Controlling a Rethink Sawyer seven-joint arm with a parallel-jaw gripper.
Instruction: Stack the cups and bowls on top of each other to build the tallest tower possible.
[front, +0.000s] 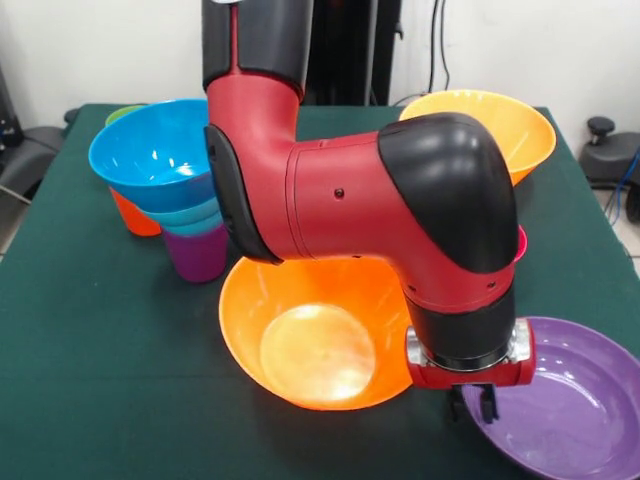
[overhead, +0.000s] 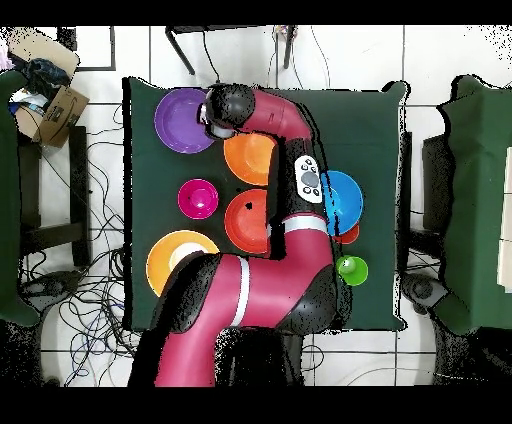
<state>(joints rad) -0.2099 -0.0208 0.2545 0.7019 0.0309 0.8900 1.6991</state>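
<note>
My gripper pinches the large purple bowl by its thin rim next, since the bowl is far wider than the open fingers.
The tower stands at the left of the front view: a purple tumbler, a teal bowl on it and a large blue bowl on top. It also shows in the overhead view, with the blue bowl uppermost. My gripper is open and low at the left rim of the large purple bowl, with nothing in it. In the overhead view the wrist hides it beside the purple bowl. An orange cup and a green cup stand behind the tower.
A large orange bowl lies right next to the gripper. A second large orange bowl sits at the far right. In the overhead view, the magenta bowl and the red-orange bowl lie mid-table, the red-orange one partly under the arm.
</note>
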